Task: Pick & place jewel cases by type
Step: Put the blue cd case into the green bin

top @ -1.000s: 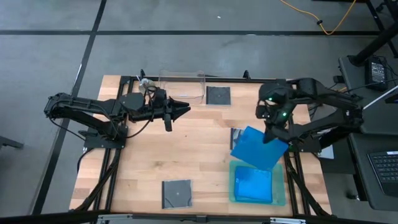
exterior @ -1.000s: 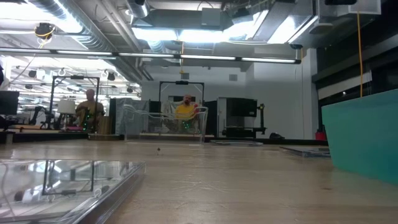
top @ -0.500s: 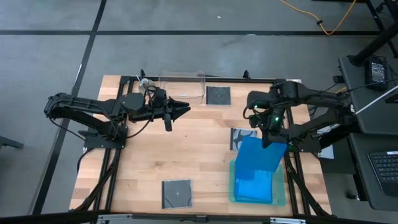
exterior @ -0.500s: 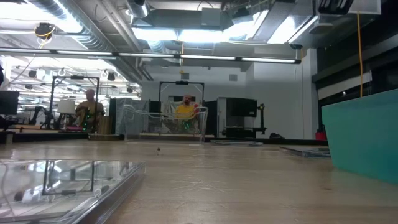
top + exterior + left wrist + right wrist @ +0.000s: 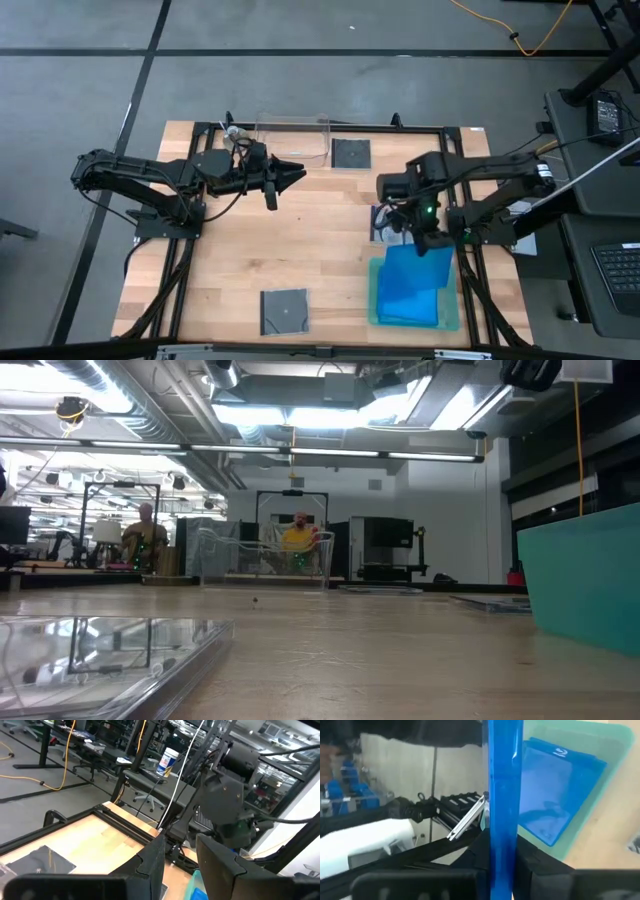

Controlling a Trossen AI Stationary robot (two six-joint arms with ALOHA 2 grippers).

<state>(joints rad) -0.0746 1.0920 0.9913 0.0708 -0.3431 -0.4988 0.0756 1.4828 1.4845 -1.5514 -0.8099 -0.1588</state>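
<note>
The blue jewel case's upper edge sticks out past the green tray's far rim, so the right gripper should keep holding the case and lower it about 17 cm into the tray before letting go.
My right gripper (image 5: 425,238) is shut on a bright blue jewel case (image 5: 415,272) above the green tray (image 5: 452,322) at the near right. Another blue case (image 5: 560,785) lies flat in that tray. A dark square case (image 5: 350,153) lies flat by the far edge and another (image 5: 285,310) by the near edge. A black-and-white patterned case (image 5: 380,222) lies partly hidden under the right arm. My left gripper (image 5: 292,178) hovers open at the far left, pointing level toward the right, nothing between its fingers (image 5: 155,862). My right gripper pinches the blue case between its two fingers at its far edge (image 5: 504,837); in the wrist view the case stands edge-on between them. The fingers slant down from the far side. The case hangs tilted over the tray; whether its lower end touches the case below, I cannot tell.
A clear plastic tub (image 5: 292,140) stands at the far edge behind the left gripper. The tray's wall (image 5: 585,580) rises at the right of the low view. Bare wood (image 5: 300,240) lies between the arms. People sit in the room beyond the table.
My right gripper has gone down and toward the table's near and left edges with the blue case, rolling as it went. The case, earlier skewed beside the tray's far corner, now hangs squarer with the tray and over it.
</note>
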